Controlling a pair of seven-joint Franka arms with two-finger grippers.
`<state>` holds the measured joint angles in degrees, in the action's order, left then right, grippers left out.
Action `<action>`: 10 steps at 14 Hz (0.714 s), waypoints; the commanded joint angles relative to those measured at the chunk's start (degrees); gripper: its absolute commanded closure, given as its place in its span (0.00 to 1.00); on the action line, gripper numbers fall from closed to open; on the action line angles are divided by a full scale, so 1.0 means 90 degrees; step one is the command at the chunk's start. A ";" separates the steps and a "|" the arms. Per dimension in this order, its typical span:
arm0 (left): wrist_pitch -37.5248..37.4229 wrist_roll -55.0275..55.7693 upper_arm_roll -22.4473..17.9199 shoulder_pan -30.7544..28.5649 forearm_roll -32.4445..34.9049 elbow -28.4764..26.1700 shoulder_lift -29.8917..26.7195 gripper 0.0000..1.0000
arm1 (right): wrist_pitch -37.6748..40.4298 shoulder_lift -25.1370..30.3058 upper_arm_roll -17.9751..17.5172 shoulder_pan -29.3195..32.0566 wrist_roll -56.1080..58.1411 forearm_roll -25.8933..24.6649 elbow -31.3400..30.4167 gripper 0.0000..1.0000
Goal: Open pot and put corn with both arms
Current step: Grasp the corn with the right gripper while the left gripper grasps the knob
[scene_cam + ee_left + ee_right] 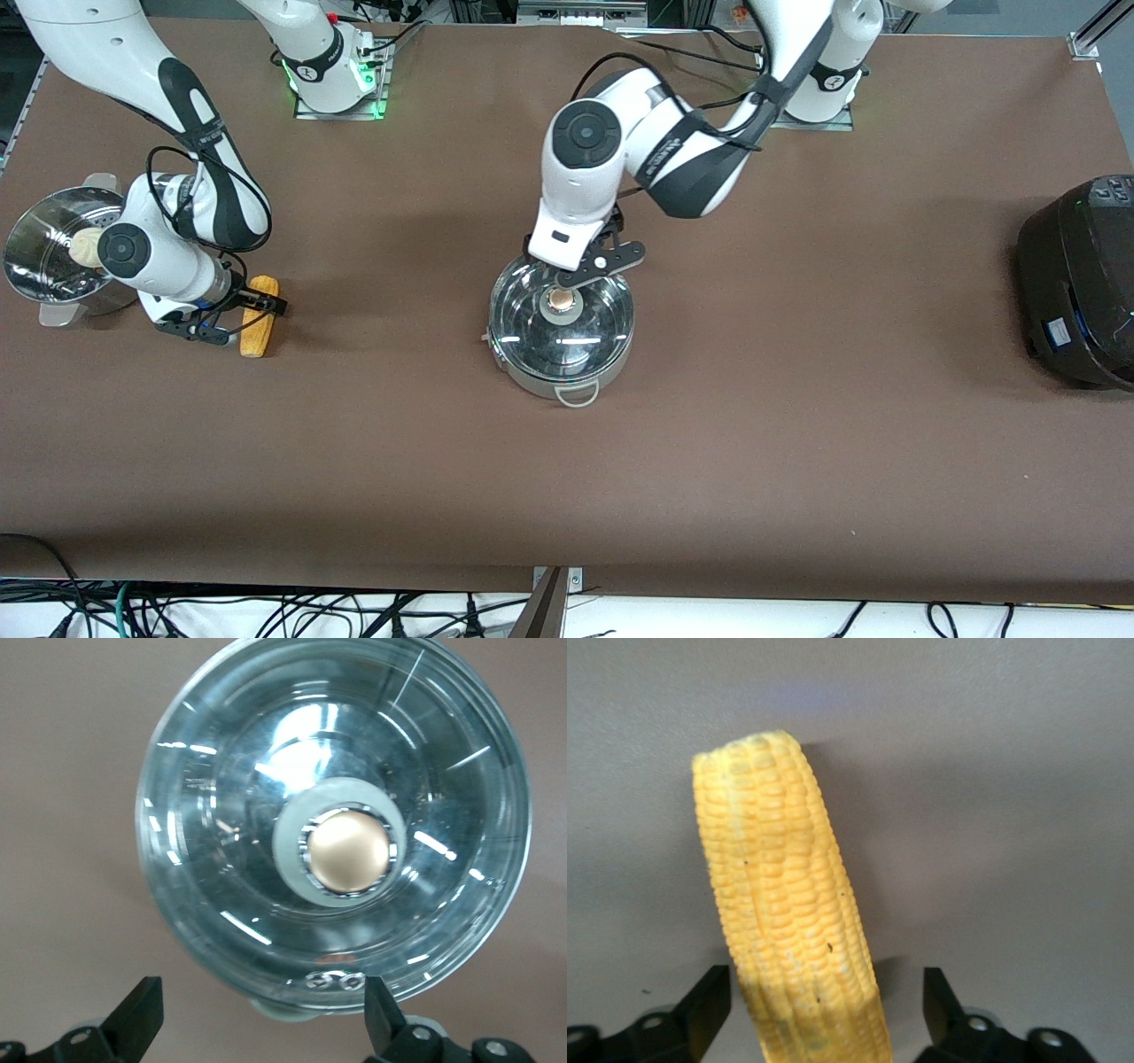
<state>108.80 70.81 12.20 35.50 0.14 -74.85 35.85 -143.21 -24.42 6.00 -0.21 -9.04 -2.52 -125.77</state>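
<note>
My left gripper should open the pot for the corn [255, 335] next. It needs to grab the glass lid by its tan knob [561, 301] for that.
The steel pot [567, 377] stands mid-table with its glass lid [532, 323] on and the tan knob [561, 301] showing. My left gripper [560, 271] hangs open just above the lid's rim on the side toward the arm bases. In the left wrist view its fingers [142, 1014] stand wide apart short of the lid [221, 815] and knob [347, 849]. The yellow corn [255, 335] lies on the table toward the right arm's end. My right gripper [241, 315] is open and low over it. In the right wrist view the corn [784, 904] lies between the fingers [709, 1005], untouched.
A steel steamer pan [35, 257] holding a white bun [84, 246] stands beside the right arm's wrist at the table's edge. A large black rice cooker [1076, 283] stands at the left arm's end. Brown tabletop surrounds the pot.
</note>
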 commanded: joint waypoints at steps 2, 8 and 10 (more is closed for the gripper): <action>-0.0146 0.0101 -0.0398 0.0255 0.0170 0.0972 0.0547 0.00 | -0.0045 -0.0002 -0.0022 -0.0006 -0.0129 -0.0100 -0.0010 0.65; 0.0439 0.0111 -0.0554 0.0324 0.0384 0.1002 0.0821 0.00 | 0.0276 0.0037 -0.0042 -0.0015 -0.0031 -0.0101 0.0292 0.80; 0.0528 0.0101 -0.0594 0.0353 0.0384 0.1002 0.0870 0.01 | 0.1025 0.0037 -0.0071 -0.0035 -0.0031 -0.0091 0.0798 0.80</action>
<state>113.36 70.96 7.98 37.50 1.94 -68.61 41.99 -140.26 -24.71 5.72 -0.37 -9.06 -2.53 -122.78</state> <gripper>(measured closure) 0.004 0.674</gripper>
